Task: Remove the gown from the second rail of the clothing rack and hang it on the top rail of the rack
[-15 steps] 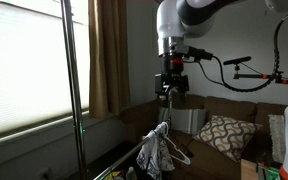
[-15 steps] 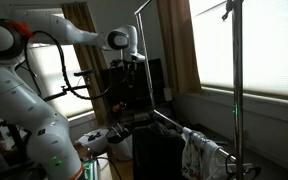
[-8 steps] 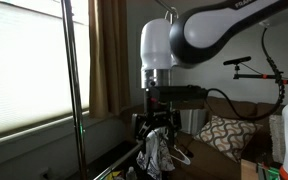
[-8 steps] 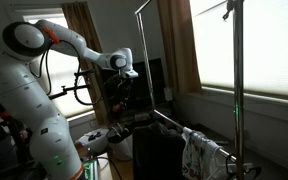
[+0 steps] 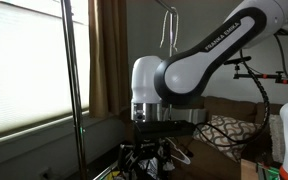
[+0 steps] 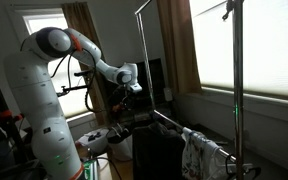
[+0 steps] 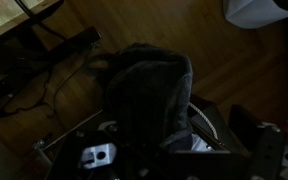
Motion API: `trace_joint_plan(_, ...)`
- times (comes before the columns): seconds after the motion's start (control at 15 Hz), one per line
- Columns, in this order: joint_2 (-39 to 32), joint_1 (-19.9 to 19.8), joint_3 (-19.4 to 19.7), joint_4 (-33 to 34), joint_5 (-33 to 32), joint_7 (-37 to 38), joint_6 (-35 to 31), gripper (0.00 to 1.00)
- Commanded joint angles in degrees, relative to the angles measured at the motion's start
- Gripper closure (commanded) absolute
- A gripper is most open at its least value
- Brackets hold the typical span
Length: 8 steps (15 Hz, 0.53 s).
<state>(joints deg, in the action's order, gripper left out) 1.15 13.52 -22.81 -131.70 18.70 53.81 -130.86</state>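
My gripper should grab the gown by its dark grey fabric (image 7: 149, 85) at the rack's second bar. The gown's length then stays free to hang on the top bar.
The gown (image 6: 198, 155) is a dark grey cloth on a hanger on the low second rail (image 6: 174, 126) of the metal rack. The rack's upright pole (image 6: 236, 80) rises to the top rail (image 6: 141, 9). In an exterior view my gripper (image 5: 151, 158) is low over the rail, fingers spread, and covers most of the gown. It also shows in an exterior view (image 6: 132, 88) at the rail's far end. The dim wrist view shows dark grey fabric (image 7: 149, 85) right below the camera; the fingers there are lost in shadow.
A sofa with a patterned pillow (image 5: 224, 133) stands behind the rack. Curtains (image 5: 109, 55) and a blinded window (image 5: 24, 60) are at the back. A camera on a mounting arm (image 5: 249, 65) reaches in. Cables (image 7: 54, 60) lie on the wood floor.
The arm has swung down and forward. The gripper dropped from just above the hanger to the level of the gown on the second rail and now hides most of it.
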Motion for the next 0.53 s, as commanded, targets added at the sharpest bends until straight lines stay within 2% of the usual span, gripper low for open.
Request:
trace_joint_plan(0.0, -1.26, 1.88, 1.52, 0.51, -2.21, 2.17, -0.52, 0.0)
trace_joint_plan(0.2, -9.86, 3.93, 0.85, 1.85, -1.38, 1.51, -8.48, 0.0)
trace_joint_plan(0.47, -19.26, 8.11, 3.19, 2.93, -6.41, 5.71, -17.89, 0.0)
